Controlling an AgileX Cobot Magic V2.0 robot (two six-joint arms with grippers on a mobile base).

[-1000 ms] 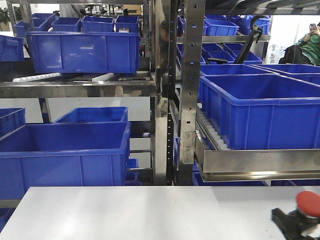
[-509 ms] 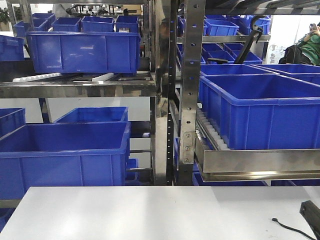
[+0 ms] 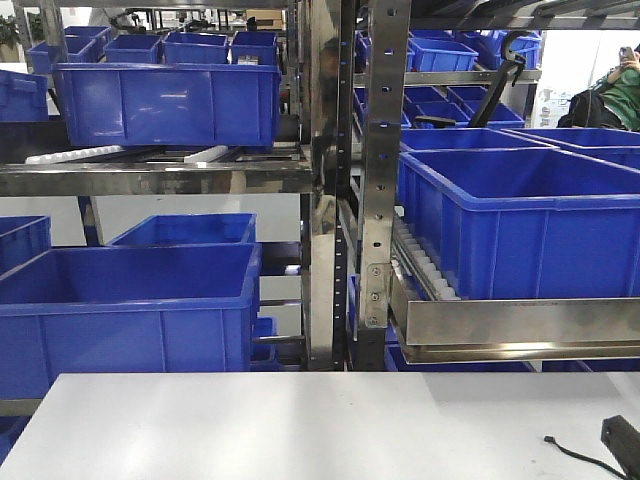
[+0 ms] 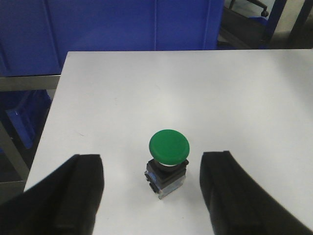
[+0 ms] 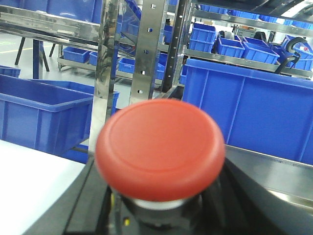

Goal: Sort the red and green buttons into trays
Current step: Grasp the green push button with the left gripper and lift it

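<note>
The button should go to its tray with the button's green cap (image 4: 169, 146) free, so my left gripper should next grab the button by its dark body (image 4: 166, 177).
The green button (image 4: 168, 147), a round green cap on a dark body, stands upright on the white table (image 4: 146, 88). My left gripper (image 4: 154, 193) is open, one black finger (image 4: 80, 191) to the button's left and the other to its right, neither touching it. The red button (image 5: 160, 147) fills the right wrist view, and my right gripper (image 5: 161, 213) is shut on its body below the cap. In the front view only a black part of my right arm (image 3: 625, 445) and a thin cable (image 3: 580, 458) show at the bottom right. The trays are out of view.
Steel shelving (image 3: 375, 180) with deep blue crates (image 3: 520, 220) stands right behind the table's far edge. The table's left edge (image 4: 49, 117) runs close to the green button, with a blue crate (image 4: 132, 24) beyond the far edge.
A second ago my right gripper held the red button in the front view's bottom right corner. It has since dropped out of that view, leaving only a black arm part and the cable.
</note>
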